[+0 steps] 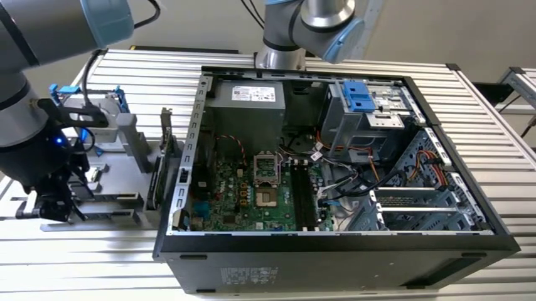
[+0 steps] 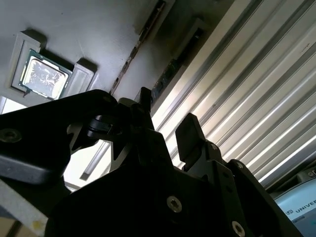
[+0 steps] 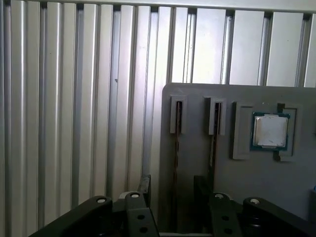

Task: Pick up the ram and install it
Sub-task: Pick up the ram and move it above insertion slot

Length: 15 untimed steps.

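Observation:
The grey slot post surrounds the end of the ram, so my gripper should next pinch the ram by its bare middle part (image 3: 175, 185).
In both wrist views the ram is a thin dark stick seen edge-on (image 3: 176, 148) (image 2: 165, 81), standing in a slot of a grey holder plate (image 3: 197, 94). My gripper (image 3: 173, 190) (image 2: 165, 118) is open and straddles this stick, one black finger (image 3: 144, 185) on each side with a gap to the stick. A second dark stick (image 3: 213, 140) stands in the neighbouring slot. In the exterior view the gripper (image 1: 52, 205) hangs low at the far left, over the grey holder (image 1: 92, 216). The motherboard's long black memory slots (image 1: 303, 195) lie inside the open computer case (image 1: 469, 241).
A processor chip (image 3: 270, 131) (image 2: 43, 77) sits in a pocket of the holder plate beside the sticks. A tall expansion card (image 1: 166, 135) and a blue-framed drive (image 1: 84, 100) stand in the holder between gripper and case. A ribbed aluminium table (image 3: 74, 98) surrounds everything.

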Available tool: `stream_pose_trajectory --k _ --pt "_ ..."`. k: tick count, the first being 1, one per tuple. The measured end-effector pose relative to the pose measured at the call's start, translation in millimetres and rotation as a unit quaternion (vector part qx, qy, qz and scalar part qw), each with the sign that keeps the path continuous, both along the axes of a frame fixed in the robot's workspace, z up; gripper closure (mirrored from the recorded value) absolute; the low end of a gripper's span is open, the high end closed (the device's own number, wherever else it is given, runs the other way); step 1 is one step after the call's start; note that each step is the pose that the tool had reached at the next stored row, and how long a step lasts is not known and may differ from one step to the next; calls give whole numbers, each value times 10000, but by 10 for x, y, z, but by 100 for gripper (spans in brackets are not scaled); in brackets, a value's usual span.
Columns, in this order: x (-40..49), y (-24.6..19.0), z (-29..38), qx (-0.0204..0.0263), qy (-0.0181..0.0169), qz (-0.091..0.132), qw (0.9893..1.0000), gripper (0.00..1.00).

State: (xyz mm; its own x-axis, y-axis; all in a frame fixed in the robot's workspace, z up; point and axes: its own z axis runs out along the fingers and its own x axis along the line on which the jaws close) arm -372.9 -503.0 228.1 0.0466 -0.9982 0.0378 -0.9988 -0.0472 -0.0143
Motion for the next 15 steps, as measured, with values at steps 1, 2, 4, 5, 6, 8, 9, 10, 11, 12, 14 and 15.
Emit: stream_pose_trajectory --k 1,2,4,5,6,8,9,10,11,12,14,15 --pt "0 0 -12 0 0 0 10000 0" --pt "0 0 -23 0 0 0 10000 0" --pt "0 0 -44 0 0 4 10000 0" --pt "0 0 -52 0 0 16 10000 0" --pt "0 0 -58 0 1 50 10000 0" --pt "0 0 -68 0 0 175 9998 0" --pt "0 0 -74 0 0 236 9997 0" --pt "0 0 -80 0 0 270 9996 0" --pt "0 0 -88 1 -1 273 9996 0" --pt "0 0 -96 0 0 274 9996 0" --pt "0 0 -112 0 0 276 9996 0" --pt "0 0 -119 0 0 276 9996 0"
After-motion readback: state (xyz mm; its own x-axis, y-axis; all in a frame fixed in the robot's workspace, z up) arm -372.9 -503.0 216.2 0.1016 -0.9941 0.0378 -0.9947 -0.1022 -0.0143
